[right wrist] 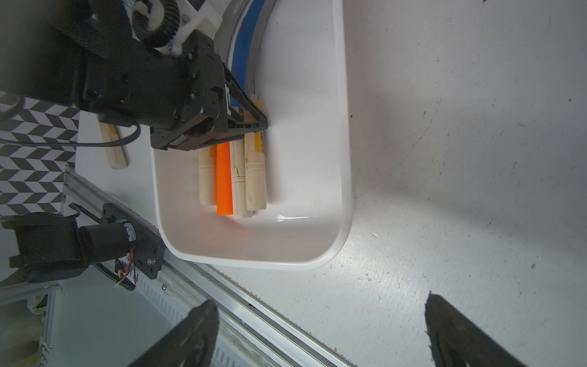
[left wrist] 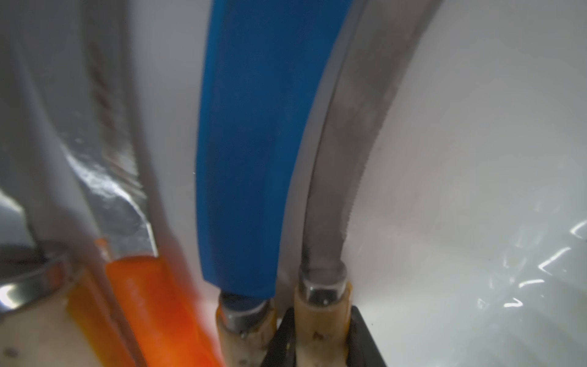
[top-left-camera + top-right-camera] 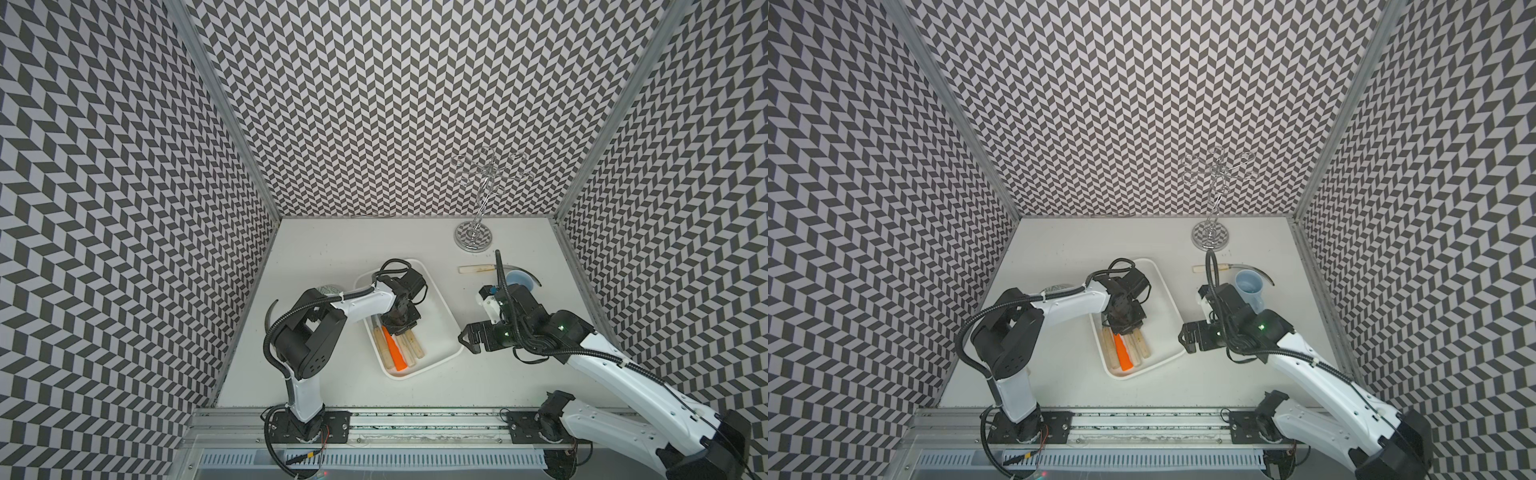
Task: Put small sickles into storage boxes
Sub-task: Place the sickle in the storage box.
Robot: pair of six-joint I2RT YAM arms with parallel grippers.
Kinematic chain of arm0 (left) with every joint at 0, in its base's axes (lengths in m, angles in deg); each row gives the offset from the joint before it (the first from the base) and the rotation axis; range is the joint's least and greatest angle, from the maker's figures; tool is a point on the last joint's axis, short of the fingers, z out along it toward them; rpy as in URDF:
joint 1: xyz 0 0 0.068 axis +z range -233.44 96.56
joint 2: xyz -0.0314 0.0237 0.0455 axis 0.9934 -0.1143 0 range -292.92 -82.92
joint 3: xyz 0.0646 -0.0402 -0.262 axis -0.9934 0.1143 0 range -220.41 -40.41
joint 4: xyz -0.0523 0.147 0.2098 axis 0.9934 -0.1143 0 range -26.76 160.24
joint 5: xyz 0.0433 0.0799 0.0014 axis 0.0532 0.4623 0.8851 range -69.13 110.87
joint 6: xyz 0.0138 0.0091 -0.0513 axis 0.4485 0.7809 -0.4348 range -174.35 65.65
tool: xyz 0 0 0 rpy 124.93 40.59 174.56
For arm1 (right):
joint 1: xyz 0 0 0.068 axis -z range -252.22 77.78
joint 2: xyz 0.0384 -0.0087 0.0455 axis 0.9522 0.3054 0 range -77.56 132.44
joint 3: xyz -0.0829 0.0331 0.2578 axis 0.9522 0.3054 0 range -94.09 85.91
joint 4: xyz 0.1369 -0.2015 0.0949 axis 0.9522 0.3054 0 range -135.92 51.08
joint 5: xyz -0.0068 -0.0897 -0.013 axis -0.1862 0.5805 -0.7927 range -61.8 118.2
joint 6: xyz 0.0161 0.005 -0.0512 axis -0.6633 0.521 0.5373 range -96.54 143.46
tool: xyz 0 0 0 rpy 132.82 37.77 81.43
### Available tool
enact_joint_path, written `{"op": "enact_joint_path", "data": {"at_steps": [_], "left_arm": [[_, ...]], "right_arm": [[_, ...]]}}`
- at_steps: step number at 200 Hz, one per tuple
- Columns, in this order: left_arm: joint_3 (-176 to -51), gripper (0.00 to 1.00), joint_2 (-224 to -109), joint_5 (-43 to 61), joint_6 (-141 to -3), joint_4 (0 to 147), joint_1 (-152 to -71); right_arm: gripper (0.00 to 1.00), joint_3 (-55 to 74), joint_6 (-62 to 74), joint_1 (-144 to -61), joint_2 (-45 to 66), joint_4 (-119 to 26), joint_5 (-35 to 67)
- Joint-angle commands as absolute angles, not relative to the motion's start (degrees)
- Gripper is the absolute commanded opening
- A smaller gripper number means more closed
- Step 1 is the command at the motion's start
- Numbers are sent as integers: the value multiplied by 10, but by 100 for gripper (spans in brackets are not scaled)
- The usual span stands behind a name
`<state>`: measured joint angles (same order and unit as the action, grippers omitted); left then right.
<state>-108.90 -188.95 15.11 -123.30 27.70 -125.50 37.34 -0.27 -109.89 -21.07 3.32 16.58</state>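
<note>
My left gripper is ready to open, because the sickle's handle is low and tight beside the blue-bladed sickle. The sickle would stay in the white storage box (image 3: 438,309).
The white storage box (image 3: 438,309) (image 3: 1165,316) (image 1: 343,159) lies mid-table with several small sickles side by side in it. Among them are an orange handle (image 3: 394,351) (image 1: 224,178), a blue blade (image 2: 241,159) on a pale wooden handle, and wooden handles (image 3: 1136,347). My left gripper (image 3: 398,330) (image 2: 321,317) reaches down into the box, shut on the wooden handle of a grey-bladed sickle (image 2: 343,159). My right gripper (image 3: 467,337) (image 1: 320,314) hovers open and empty right of the box. One sickle (image 3: 478,269) lies at the back right. Another sickle (image 1: 112,149) lies left of the box.
A light blue mug (image 3: 1250,286) stands in front of the back-right sickle's blade, just behind my right arm. A chrome wire stand (image 3: 473,237) rises at the back. A grey bowl (image 3: 328,289) is mostly hidden under my left arm. A metal rail (image 1: 222,286) runs along the table's front edge.
</note>
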Motion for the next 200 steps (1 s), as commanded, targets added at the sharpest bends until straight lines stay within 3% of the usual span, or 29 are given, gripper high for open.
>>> {"op": "enact_joint_path", "data": {"at_steps": [1,104,200], "left_arm": [[-1101,16,-1902,156,-1223,264,-1254],[-1133,32,-1916,160,-1208,250,-1255],[-1154,34,-1904,181,-1210,224,-1262]], "right_arm": [[100,376,-1,-1097,-219,15,167],[100,377,0,-1096,-220,13,168],[100,384,-2,-1094,-225,7,167]]}}
